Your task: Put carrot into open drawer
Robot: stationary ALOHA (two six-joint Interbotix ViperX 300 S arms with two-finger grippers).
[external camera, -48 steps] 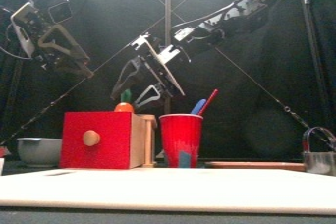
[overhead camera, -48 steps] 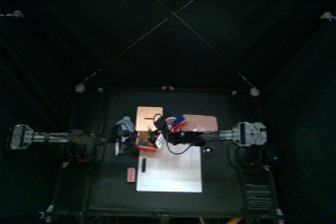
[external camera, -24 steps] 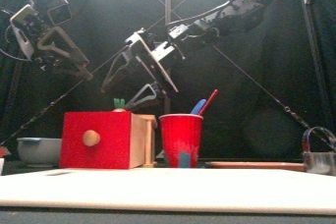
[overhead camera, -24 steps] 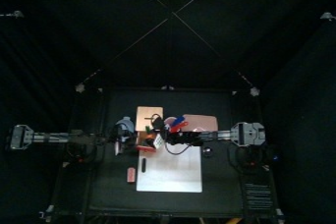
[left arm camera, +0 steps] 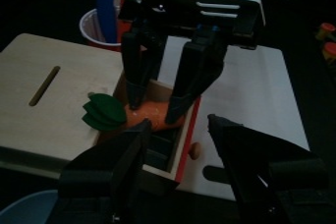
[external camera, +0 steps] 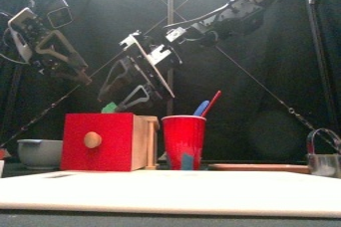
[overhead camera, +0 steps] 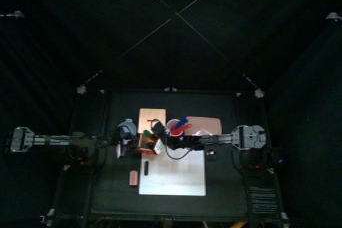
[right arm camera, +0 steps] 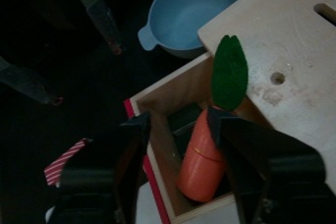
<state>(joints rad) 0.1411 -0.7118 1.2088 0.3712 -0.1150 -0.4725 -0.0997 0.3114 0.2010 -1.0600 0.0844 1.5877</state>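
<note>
Next, my right gripper will close its empty fingers and push the carrot [right arm camera: 199, 154] with them to get it fully into the open drawer.
The carrot [right arm camera: 199, 154], short and orange with a green leaf [right arm camera: 230, 71], lies in the open drawer [right arm camera: 160, 110] of the tan wooden box [overhead camera: 150, 138]. Its leaf rests up on the box's top edge. My right gripper [right arm camera: 187, 120] hangs just over it, jaws open on either side of the carrot and apart from it. The left wrist view shows the same: the right gripper [left arm camera: 160, 110] over the carrot [left arm camera: 141, 117]. In the front view only the leaf [external camera: 110, 108] peeks above the red-fronted box [external camera: 100, 141]. My left gripper [left arm camera: 178, 135] hovers open nearby.
A red cup [external camera: 184, 141] with utensils stands just right of the box. A pale blue bowl [right arm camera: 197, 12] sits on the box's other side. A white sheet [overhead camera: 174, 178] and a small reddish piece [overhead camera: 134, 177] lie toward the table's front.
The carrot's orange body has dropped out of the front view behind the box, leaving only the leaf. The right gripper has shifted left above it.
</note>
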